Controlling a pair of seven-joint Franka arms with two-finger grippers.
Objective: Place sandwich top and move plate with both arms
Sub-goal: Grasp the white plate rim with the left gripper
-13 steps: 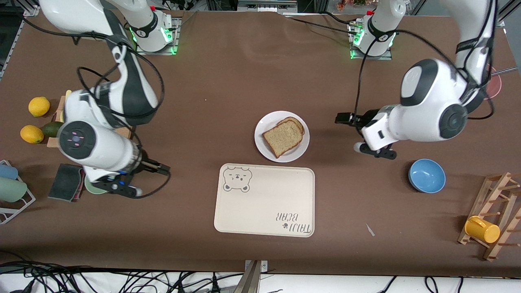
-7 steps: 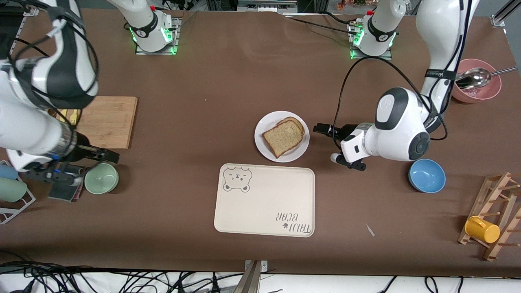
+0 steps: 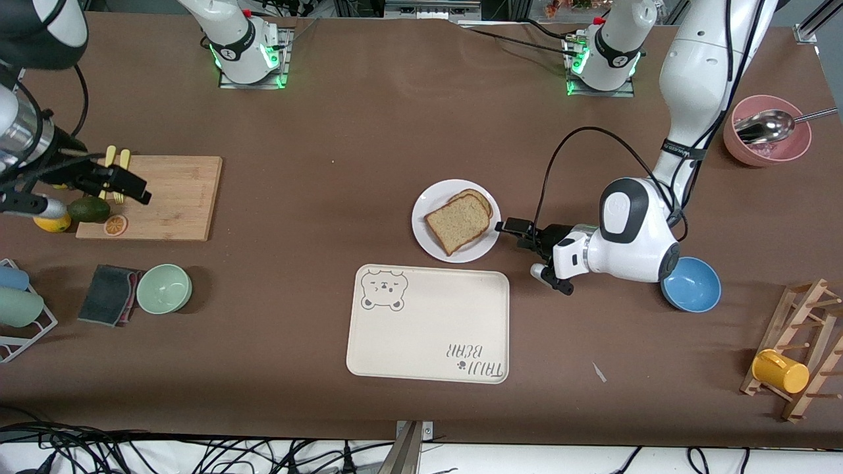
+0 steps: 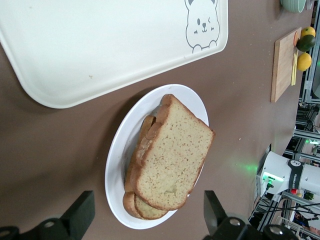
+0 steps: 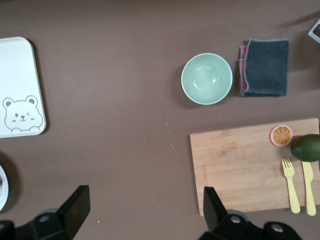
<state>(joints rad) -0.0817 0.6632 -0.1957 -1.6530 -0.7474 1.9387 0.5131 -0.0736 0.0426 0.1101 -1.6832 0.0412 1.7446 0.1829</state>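
My left gripper grabs the white plate by its rim (image 3: 494, 230) next, to move the bread slices onto the beige bear tray (image 3: 427, 325).
The sandwich top (image 3: 459, 222), a speckled light-brown slice, lies on another bread slice on the white plate (image 3: 428, 236) at mid-table. My left gripper (image 3: 507, 228) is open and empty, low beside the plate's rim toward the left arm's end. In the left wrist view the gripper (image 4: 148, 212) is open with the plate's rim (image 4: 114, 165) and the sandwich top (image 4: 172, 152) between its two fingers. My right gripper (image 3: 128, 185) is open and empty over the wooden cutting board (image 3: 174, 197). It is also open in the right wrist view (image 5: 145, 205).
The beige bear tray (image 3: 428, 329) lies just nearer the camera than the plate. A blue bowl (image 3: 690, 284) sits by the left arm's elbow, and a pink bowl with spoon (image 3: 767, 141) and a mug rack (image 3: 800, 355) are at that end. A green bowl (image 3: 164, 288), dark cloth (image 3: 108, 294) and fruit are at the right arm's end.
My right arm has swung away from the green bowl toward its end of the table, over the cutting board. My left gripper has come down and in toward the plate's rim.
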